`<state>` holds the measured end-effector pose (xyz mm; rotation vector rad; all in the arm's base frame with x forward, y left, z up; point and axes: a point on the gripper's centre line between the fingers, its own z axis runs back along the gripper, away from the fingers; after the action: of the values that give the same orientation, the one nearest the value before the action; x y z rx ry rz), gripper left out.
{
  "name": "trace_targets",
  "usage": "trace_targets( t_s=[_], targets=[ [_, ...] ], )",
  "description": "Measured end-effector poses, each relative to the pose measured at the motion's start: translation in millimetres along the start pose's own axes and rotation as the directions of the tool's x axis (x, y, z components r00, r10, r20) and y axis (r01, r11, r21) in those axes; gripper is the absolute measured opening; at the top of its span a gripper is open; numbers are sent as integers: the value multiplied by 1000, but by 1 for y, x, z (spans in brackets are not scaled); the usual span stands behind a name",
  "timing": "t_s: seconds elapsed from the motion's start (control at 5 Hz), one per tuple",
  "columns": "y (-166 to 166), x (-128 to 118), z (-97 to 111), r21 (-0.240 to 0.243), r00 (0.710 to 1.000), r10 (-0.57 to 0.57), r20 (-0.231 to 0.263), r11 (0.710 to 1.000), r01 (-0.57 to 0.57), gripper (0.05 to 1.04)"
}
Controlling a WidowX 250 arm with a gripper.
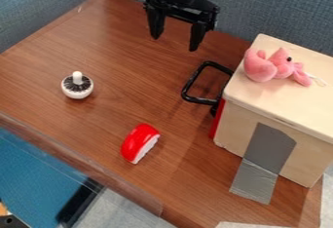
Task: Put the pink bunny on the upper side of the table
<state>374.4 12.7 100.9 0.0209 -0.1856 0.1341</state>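
Observation:
I should grab the pink bunny by its plump body next. Then it can go to the upper side of the table.
My gripper hangs at the top of the camera view, its two fingers spread apart with nothing between them. Right of it and lower, the pink stuffed toy lies on its side on top of the light wooden box, near the box's back left corner. Gripper and stuffed toy are well apart. The brown wooden table stretches out below and to the left of the gripper.
A black handle sticks out from the box's left side. On the table are a white round object with a knob and a red-and-white toy piece. Grey tape runs down the box's front onto the table.

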Motion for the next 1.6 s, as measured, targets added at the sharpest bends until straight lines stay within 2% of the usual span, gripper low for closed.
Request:
trace_targets(
  t_s=[0.2,0.4,0.6,0.8,1.0,1.2,1.4,1.6],
  targets=[
    [0,-4,-10,0,999,6,-37,1000,-6,1000],
    [-4,-7,-5,-21,996,29,-81,999,-30,1000],
    [-6,-3,16,-36,999,35,-41,999,-37,1000],
    [-29,4,30,-87,1000,-10,-12,996,9,1000],
    [-73,11,51,-145,991,-124,46,981,130,1000],
    [-117,9,39,-182,969,-246,26,952,246,1000],
    [-144,6,38,-181,943,-331,44,925,334,1000],
    [-151,2,34,-151,927,-372,44,915,374,1000]
  ],
)
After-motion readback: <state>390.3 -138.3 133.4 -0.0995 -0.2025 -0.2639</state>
